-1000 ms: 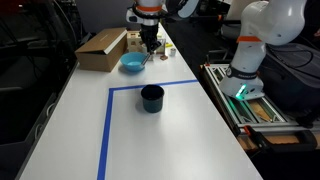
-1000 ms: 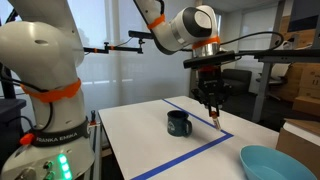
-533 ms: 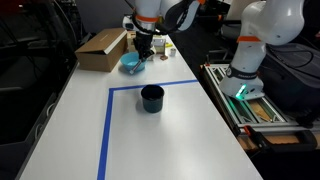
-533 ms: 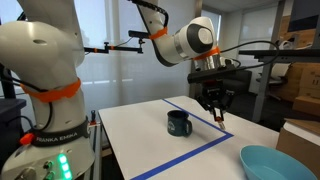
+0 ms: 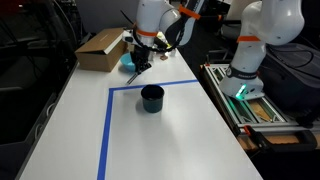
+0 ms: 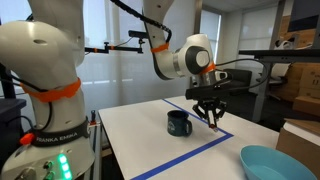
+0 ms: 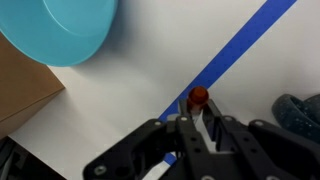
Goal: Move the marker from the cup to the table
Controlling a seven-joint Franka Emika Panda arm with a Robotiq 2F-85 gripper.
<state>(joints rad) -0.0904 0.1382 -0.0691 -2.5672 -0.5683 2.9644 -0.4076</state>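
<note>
My gripper keeps hold of the marker from here until it is over the table beside the cup. If it opened now, the marker would fall onto the blue tape line.
My gripper (image 7: 198, 122) is shut on the marker (image 7: 198, 100), whose reddish-brown end sticks out past the fingertips. In the wrist view it hangs over the blue tape line (image 7: 232, 55) on the white table (image 7: 150, 75). In both exterior views the gripper (image 5: 138, 62) (image 6: 212, 117) is low over the table just beyond the dark cup (image 5: 151, 98) (image 6: 179, 123), with the marker (image 6: 214, 120) pointing down. The cup's rim shows at the right edge of the wrist view (image 7: 300, 115). The cup's inside is visible.
A light-blue bowl (image 5: 131, 63) (image 6: 275, 163) (image 7: 62, 28) sits near the gripper. A cardboard box (image 5: 101, 48) (image 7: 22, 92) lies beside the bowl. Blue tape marks a corner (image 5: 106, 125) round the cup. The base of my own arm (image 5: 255, 40) stands beside the table.
The gripper with the marker has come down and moved toward the cup, from above the bowl area to low over the tape line.
</note>
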